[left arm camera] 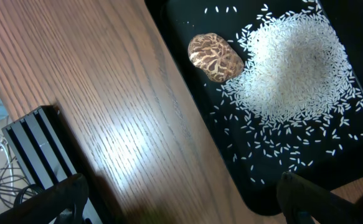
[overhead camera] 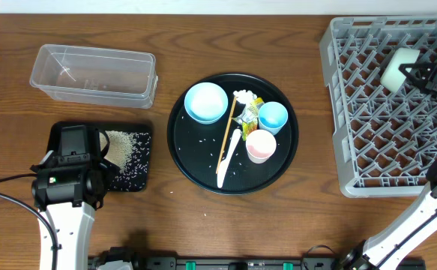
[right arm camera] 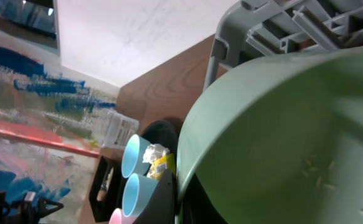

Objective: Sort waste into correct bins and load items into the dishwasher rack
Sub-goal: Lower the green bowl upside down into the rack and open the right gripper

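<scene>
The mint-white bowl is tilted over the pegs inside the rack's rim, so it would end up in the grey dishwasher rack (overhead camera: 338, 90). My right gripper should open.
My right gripper (overhead camera: 417, 73) is shut on the mint-white bowl (overhead camera: 399, 69), held tilted over the grey dishwasher rack (overhead camera: 338, 90); the bowl fills the right wrist view (right arm camera: 281, 137). My left gripper (overhead camera: 72, 157) is open and empty over the near edge of the shallow black tray (overhead camera: 139, 180), which holds a pile of white rice (left arm camera: 293, 68) and a brown food lump (left arm camera: 214, 57). On the round black tray (overhead camera: 184, 154) are a light-blue bowl (overhead camera: 205, 102), blue cup (overhead camera: 273, 116), pink-white cup (overhead camera: 261, 145), chopstick (overhead camera: 228, 129), white spoon (overhead camera: 227, 159), tissue (overhead camera: 243, 97) and yellow-green wrapper (overhead camera: 256, 105).
The clear plastic tub (overhead camera: 94, 73) stands at the back left. A few rice grains (overhead camera: 203, 141) lie scattered on the round tray. A black slotted block (left arm camera: 32, 146) sits off the table's front edge in the left wrist view.
</scene>
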Robot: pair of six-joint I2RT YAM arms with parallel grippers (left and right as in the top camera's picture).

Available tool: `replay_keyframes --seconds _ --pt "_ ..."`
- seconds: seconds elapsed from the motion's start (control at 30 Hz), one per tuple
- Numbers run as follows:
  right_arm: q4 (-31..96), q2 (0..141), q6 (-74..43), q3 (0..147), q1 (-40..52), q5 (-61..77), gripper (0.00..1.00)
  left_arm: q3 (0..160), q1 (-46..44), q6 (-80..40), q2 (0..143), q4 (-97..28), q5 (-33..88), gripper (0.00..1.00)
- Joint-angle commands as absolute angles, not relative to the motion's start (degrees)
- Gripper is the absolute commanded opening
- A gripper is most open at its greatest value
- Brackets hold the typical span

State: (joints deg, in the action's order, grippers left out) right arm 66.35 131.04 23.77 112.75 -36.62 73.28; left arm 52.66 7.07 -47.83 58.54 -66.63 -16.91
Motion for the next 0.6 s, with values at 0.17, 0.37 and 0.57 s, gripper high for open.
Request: replay_keyframes --seconds 0.17,0.37,0.57 --pt "63.5 131.5 11.8 113.2 -36.7 68.6 0.01 53.4 7.3 -48.1 58.3 -66.8 -18.1 0.98" --pt "65.4 130.0 6.5 115.5 -37.5 53.6 0.11 53.4 7.3 -48.1 58.3 -66.8 -18.1 0.98" --pt "64.1 125.0 -2.6 115.5 -37.5 41.0 0.23 53.4 7.3 -48.1 58.3 -66.8 -18.1 0.98"
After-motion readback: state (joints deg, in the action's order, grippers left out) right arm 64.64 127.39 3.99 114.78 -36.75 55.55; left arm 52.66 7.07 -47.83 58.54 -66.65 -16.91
